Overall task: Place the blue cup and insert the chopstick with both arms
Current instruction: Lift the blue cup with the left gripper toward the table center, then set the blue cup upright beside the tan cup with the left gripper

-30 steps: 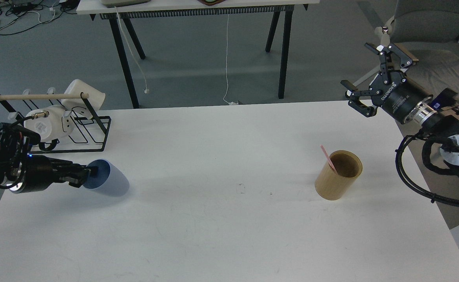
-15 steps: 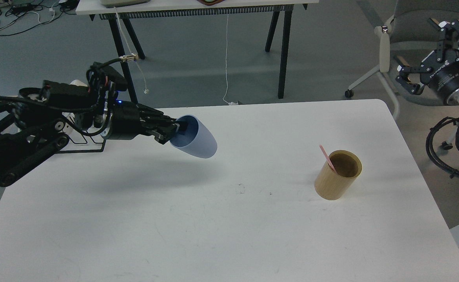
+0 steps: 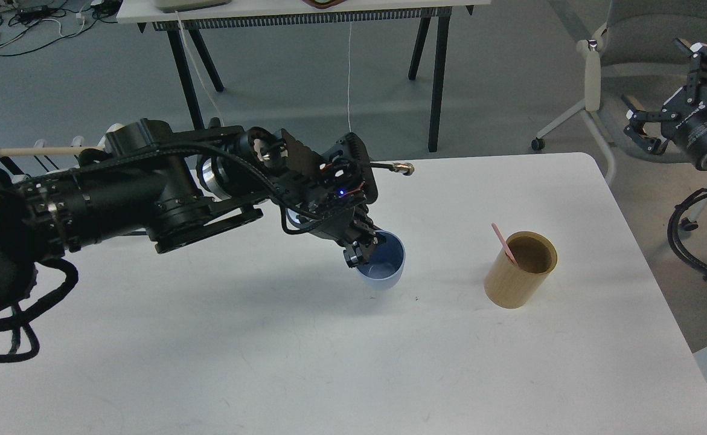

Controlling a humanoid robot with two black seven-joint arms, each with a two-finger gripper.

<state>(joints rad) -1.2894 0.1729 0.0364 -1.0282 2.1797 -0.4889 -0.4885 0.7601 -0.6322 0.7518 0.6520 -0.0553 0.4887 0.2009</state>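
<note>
The robot's right hand has to insert the pink straw into the blue cup [image 3: 384, 264], so next it needs to grab the straw by its exposed upper end [image 3: 497, 232].
My left gripper [image 3: 365, 248] is shut on the rim of the blue cup [image 3: 384, 264], one finger inside it. The cup is upright, mouth up, at or just above the white table [image 3: 329, 362] near its middle. To its right stands a tan wooden holder [image 3: 520, 269] with one pink straw [image 3: 503, 243] leaning out of its left side. My right gripper [image 3: 672, 99] is open and empty, off the table beyond its far right edge, next to the grey chair [image 3: 643, 36].
A black wire rack with a wooden bar [image 3: 45, 150] stands at the table's far left, mostly hidden behind my left arm. Another table on black legs [image 3: 305, 12] stands behind. Cables hang from it.
My left arm has swung right across the table with the blue cup and turned it from lying sideways to mouth up beside the wooden holder. The right gripper has moved farther right.
</note>
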